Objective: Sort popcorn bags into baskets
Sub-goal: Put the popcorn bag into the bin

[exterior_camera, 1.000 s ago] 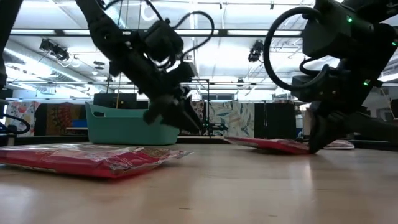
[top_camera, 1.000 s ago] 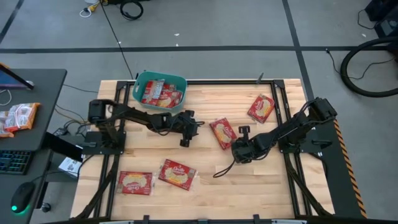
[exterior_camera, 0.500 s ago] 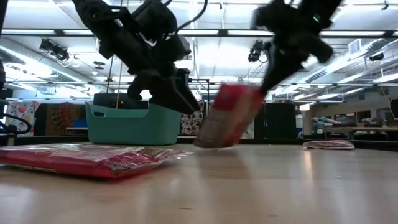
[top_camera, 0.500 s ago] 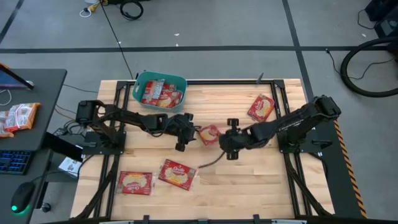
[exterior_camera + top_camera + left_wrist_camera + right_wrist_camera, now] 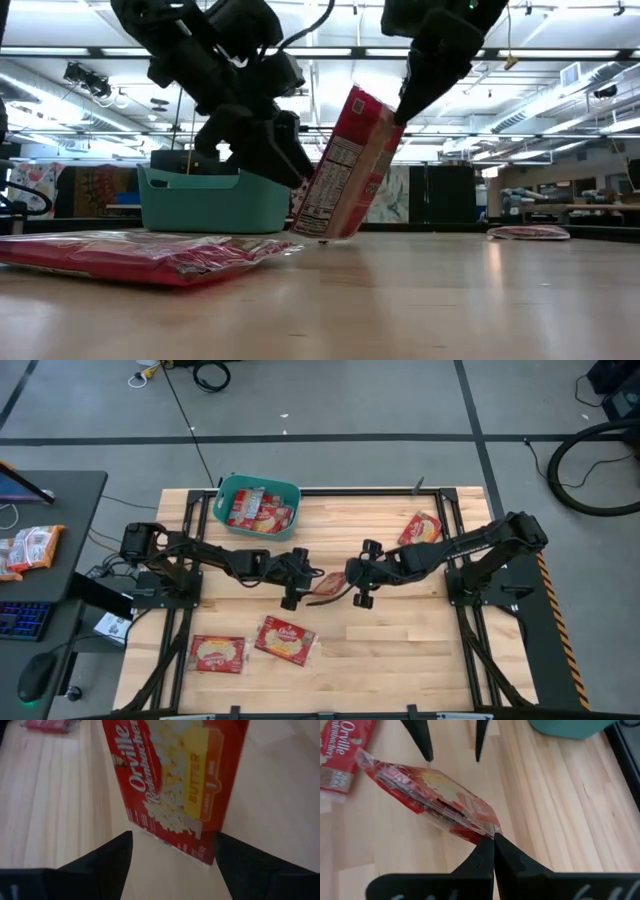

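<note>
My left gripper is to grab the popcorn bag (image 5: 328,582) next by its short end, where the brand name starts. The bag should then be sorted into the teal basket (image 5: 225,490).
A red popcorn bag (image 5: 328,582) stands steeply tilted in the air at the table's middle, label side toward my left wrist camera (image 5: 175,785). My right gripper (image 5: 493,840) is shut on its upper end. My left gripper (image 5: 172,855) is open, and its two fingers stand on either side of the bag's lower end (image 5: 315,228) without plainly touching it. The teal basket (image 5: 225,490) at the far edge holds several bags. In the low view the basket (image 5: 200,205) shows behind my left gripper (image 5: 285,165). My right gripper pinches the bag's upper corner (image 5: 487,827) between its two shut fingertips, coming down at a slant from the table's right (image 5: 400,105). The bag hangs below the fingers, tilted steeply. Its lower end is at or just above the tabletop; I cannot tell which.
Three more bags lie flat on the wood: one near the far right (image 5: 420,532) and two near the near edge (image 5: 218,653) (image 5: 285,640). In the low view, the nearest bag (image 5: 140,255) lies in the left foreground. A black frame (image 5: 455,510) borders the table.
My right gripper has moved from the table's right toward its middle and upward, carrying the bag with it. The bag lay flat a second ago and now stands tipped up on end. My left gripper has stayed near the middle, and the bag has come in front of its fingertips.
</note>
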